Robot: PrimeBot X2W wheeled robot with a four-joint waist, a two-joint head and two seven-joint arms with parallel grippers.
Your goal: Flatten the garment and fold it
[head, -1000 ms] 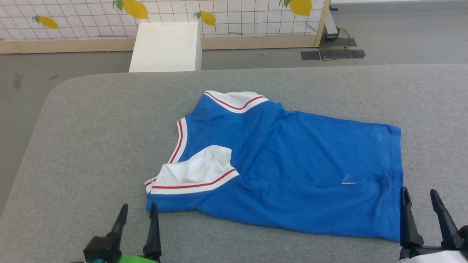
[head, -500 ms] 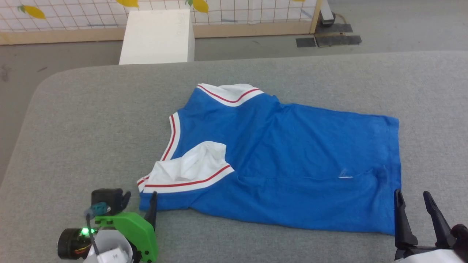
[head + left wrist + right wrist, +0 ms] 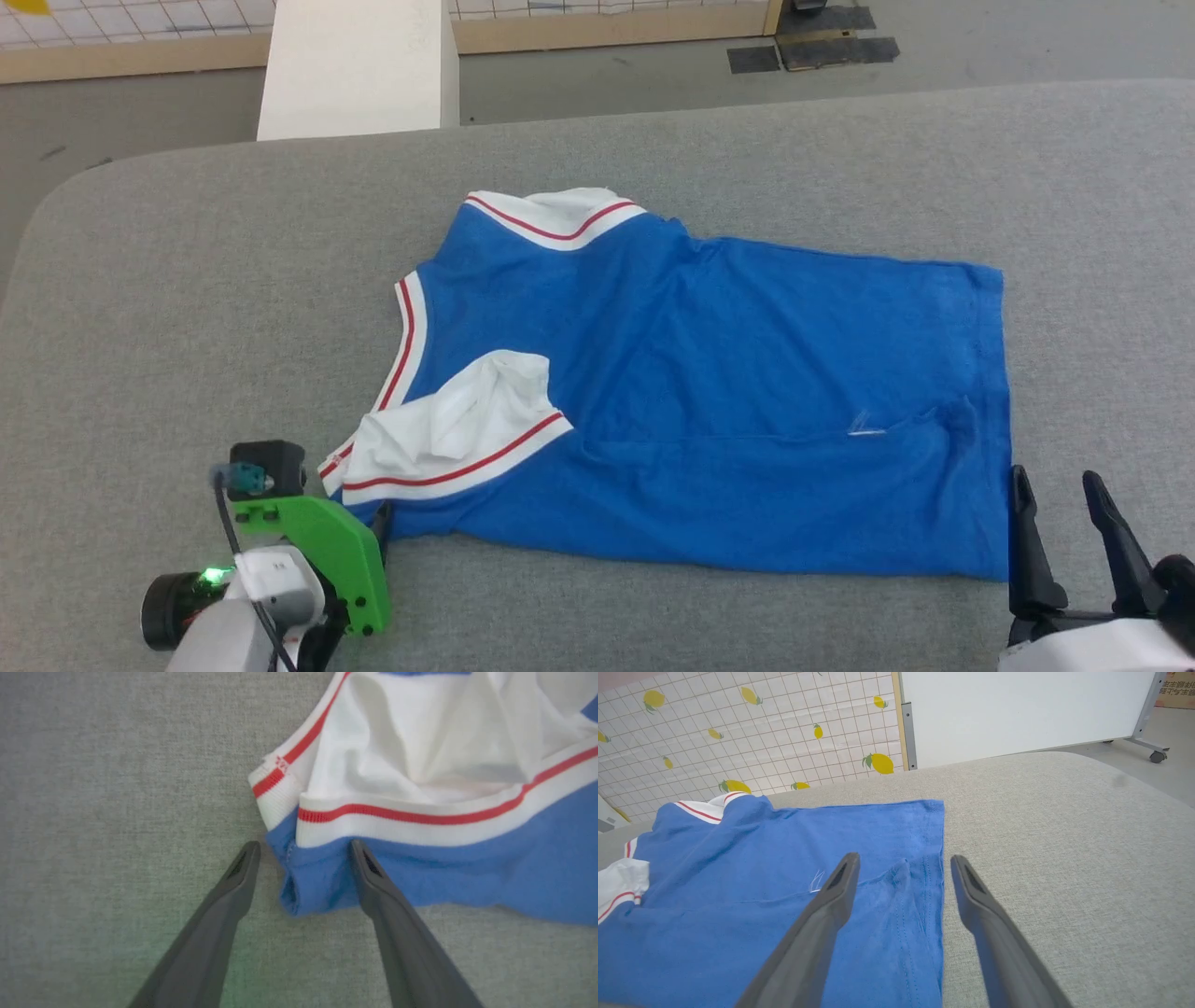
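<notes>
Next, my left gripper grabs the shirt by its blue corner (image 3: 360,511) beside the red-striped trim (image 3: 375,491) to flatten the shirt.
The garment (image 3: 709,392), a bright blue jersey shirt with red-and-white trim, lies mostly spread on the grey table (image 3: 187,299). Its near white sleeve (image 3: 457,429) is crumpled and folded onto the blue body. My left gripper (image 3: 303,843) points down at the near-left corner, open, with one finger on the table and the other on the blue cloth (image 3: 420,877). Its green wrist bracket (image 3: 322,551) hides most of it from above. My right gripper (image 3: 1055,478) is open by the near-right hem corner, and its fingers straddle the hem edge (image 3: 931,891) from above.
A white box (image 3: 355,65) stands on the floor behind the table. Beyond it are a lemon-patterned tiled panel (image 3: 738,732) and a white board on wheels (image 3: 1017,709). The table's rounded far-left corner (image 3: 56,196) is well away from the shirt, with bare grey table between them.
The head camera has tilted down. My left arm has turned over from fingers-forward to pointing down at the shirt's near-left corner. The right gripper has hardly moved.
</notes>
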